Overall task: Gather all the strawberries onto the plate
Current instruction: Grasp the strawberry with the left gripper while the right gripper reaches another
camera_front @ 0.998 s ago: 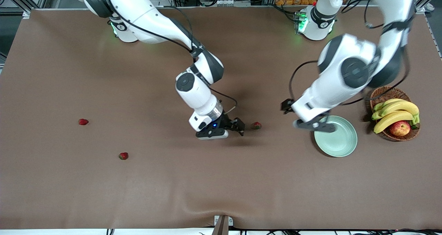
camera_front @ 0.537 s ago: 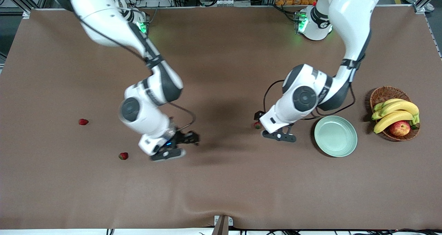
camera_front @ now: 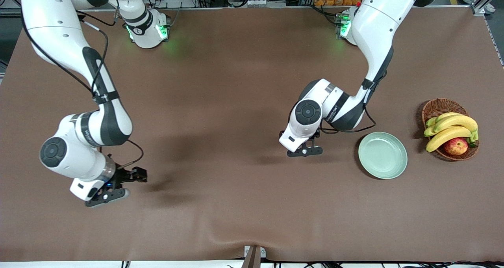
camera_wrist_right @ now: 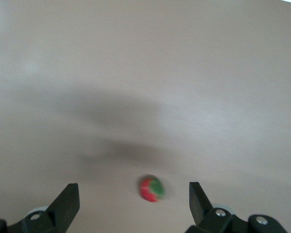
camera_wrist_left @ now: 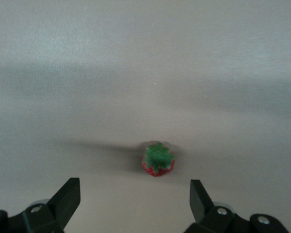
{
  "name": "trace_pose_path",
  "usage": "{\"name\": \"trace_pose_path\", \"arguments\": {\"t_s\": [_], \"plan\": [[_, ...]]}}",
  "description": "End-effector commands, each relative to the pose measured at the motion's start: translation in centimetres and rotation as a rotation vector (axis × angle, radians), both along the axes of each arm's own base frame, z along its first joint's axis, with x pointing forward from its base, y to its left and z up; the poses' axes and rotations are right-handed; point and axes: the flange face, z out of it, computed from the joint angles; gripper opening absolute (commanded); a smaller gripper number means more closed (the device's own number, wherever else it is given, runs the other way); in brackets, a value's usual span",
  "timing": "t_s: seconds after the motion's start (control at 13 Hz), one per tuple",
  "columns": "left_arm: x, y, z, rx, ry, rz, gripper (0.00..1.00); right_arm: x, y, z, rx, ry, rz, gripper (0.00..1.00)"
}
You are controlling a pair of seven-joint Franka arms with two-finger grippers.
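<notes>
My fingers would miss now, with cloth showing between them and the strawberry. My left gripper should first move down about 4 cm, then close on the strawberry.
The pale mint-green plate [camera_front: 382, 155] lies empty toward the left arm's end of the table. My left gripper [camera_front: 301, 146] hangs low over the table beside the plate. In the left wrist view it [camera_wrist_left: 134, 187] is open, with a strawberry [camera_wrist_left: 158, 161] on the cloth just ahead of its fingertips. My right gripper [camera_front: 138, 175] is low over the table toward the right arm's end. In the right wrist view it [camera_wrist_right: 133, 189] is open, with a second strawberry [camera_wrist_right: 152, 189] between and just ahead of its fingertips. In the front view the arms hide all the strawberries.
A brown wicker basket [camera_front: 435, 106] with bananas [camera_front: 451, 128] and a red-yellow apple [camera_front: 456, 146] stands beside the plate at the left arm's end of the table. A brown cloth [camera_front: 236, 82] covers the table.
My right arm swung from the middle of the table to its own end, over a strawberry there. My left gripper moved from the plate's rim to over the middle strawberry.
</notes>
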Motion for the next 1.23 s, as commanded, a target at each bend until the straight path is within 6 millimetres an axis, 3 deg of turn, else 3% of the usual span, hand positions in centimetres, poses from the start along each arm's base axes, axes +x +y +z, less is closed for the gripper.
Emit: {"name": "trace_pose_path", "arguments": {"t_s": [0.0, 0.15, 0.38, 0.54, 0.61, 0.69, 0.84, 1.0, 1.15], "plan": [[0.4, -0.6, -1.7, -0.008, -0.037, 0.08, 0.98, -0.8, 0.3, -0.5, -0.023, 0.026, 0.004, 1.0], [0.3, -1.0, -2.5, -0.019, -0.043, 0.085, 0.96, -0.8, -0.6, -2.3, -0.014, 0.058, -0.113, 1.0], [0.1, -1.3, -4.0, -0.029, -0.041, 0.092, 0.86, -1.1, -0.4, -4.5, -0.008, 0.092, -0.267, 1.0], [0.1, -1.3, -4.1, -0.031, -0.042, 0.093, 0.72, -1.2, -0.1, -5.9, -0.005, 0.107, -0.344, 1.0], [0.1, -1.3, -4.1, -0.031, -0.042, 0.093, 0.59, -1.2, -0.1, -7.3, -0.002, 0.125, -0.377, 1.0], [0.2, -1.2, -4.1, -0.031, -0.042, 0.092, 0.4, -1.3, -0.6, -8.6, 0.0, 0.141, -0.394, 1.0], [0.3, -1.0, -3.8, -0.032, -0.045, 0.089, 0.0, -1.5, -0.4, -9.2, 0.001, 0.147, -0.396, 1.0], [1.3, 0.0, -2.2, -0.036, -0.062, 0.105, 0.0, -1.6, -0.4, -9.8, 0.0, 0.156, -0.397, 1.0], [3.0, 2.9, 0.4, -0.021, -0.07, 0.152, 0.0, -1.7, -0.2, -10.0, 0.0, 0.159, -0.394, 1.0]]}}
